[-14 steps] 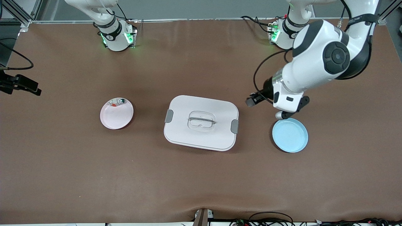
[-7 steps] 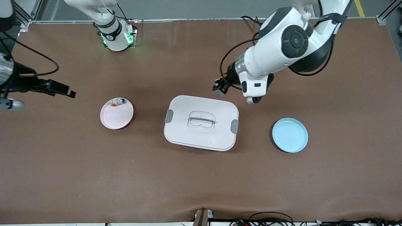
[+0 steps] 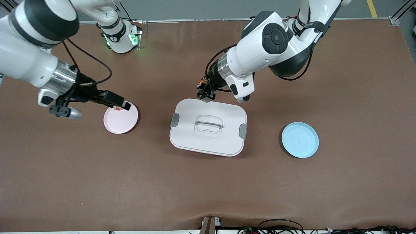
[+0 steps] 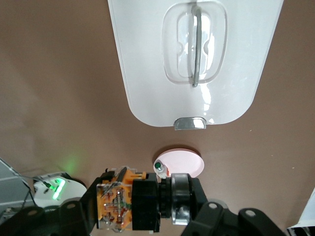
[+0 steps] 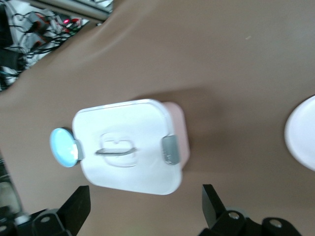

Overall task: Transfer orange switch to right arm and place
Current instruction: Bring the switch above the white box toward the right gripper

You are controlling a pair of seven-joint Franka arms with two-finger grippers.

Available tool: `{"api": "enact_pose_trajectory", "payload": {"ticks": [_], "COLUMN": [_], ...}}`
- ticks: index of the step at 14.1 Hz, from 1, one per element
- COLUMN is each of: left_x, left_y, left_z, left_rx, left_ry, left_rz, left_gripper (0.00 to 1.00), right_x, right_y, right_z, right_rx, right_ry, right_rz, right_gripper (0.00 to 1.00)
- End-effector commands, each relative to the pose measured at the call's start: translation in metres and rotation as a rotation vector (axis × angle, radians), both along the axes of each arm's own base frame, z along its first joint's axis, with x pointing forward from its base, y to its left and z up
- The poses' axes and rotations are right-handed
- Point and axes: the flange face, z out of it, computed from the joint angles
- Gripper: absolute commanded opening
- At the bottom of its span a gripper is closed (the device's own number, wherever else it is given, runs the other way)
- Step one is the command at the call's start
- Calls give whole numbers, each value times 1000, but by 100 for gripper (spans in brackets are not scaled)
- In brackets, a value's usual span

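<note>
The orange switch has to go on the pink plate [image 3: 120,123], so next my right gripper will grab it by its body behind the silver ring [image 3: 203,81].
The orange switch [image 3: 202,85] is a black cylinder with an orange end and a silver ring, seen close up in the left wrist view [image 4: 142,199]. My left gripper [image 3: 205,94] [image 4: 145,212] is shut on it and hangs over the white box's edge on the robot bases' side. My right gripper [image 3: 122,103] [image 5: 143,196] is open with nothing between its fingers. It hovers over the rim of the pink plate [image 3: 120,123], at the right arm's end of the table.
The lidded white box [image 3: 208,143] [image 4: 147,73] [image 5: 128,172] sits mid-table. A blue plate [image 3: 300,140] [image 5: 61,145] lies toward the left arm's end. The pink plate [image 4: 183,162] [image 5: 302,137] holds a small whitish part with a green tip [image 4: 160,168].
My left arm has carried the switch from behind the blue plate to the box's edge. My right arm has swung in from the table's end to over the pink plate.
</note>
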Motion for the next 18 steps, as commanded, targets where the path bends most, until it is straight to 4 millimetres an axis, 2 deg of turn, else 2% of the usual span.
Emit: {"api": "enact_pose_trajectory", "payload": {"ticks": [1,3,5,7,10,13,18], "left_x": [4,5,8,11,9,7,3], "left_y": [-13,-16,-18,-25,-29,-31,-36], "left_z": [-2,-9,-9,-11,-16,-19,-18], "left_rx": [-32,-34,-41,-66,-59,-55,-56], "left_ry": [29,40,52,46,46,48,46], "left_rz": [66,81,109,139,132,128,120], "left_gripper": [0,0,0,0,0,0,0], "right_x": [-34,-60,-78,-90,-100,-105,-90], "right_y": [14,34,65,96,123,137,160], "right_z": [-1,-23,-31,-32,-38,-44,-63], "right_rx": [87,89,167,181,172,164,145], "right_ry": [-35,-96,-97,-138,-172,-186,-239], "right_rz": [-63,-94,-92,-45,51,112,124], "right_gripper": [100,100,100,100,100,100,100]}}
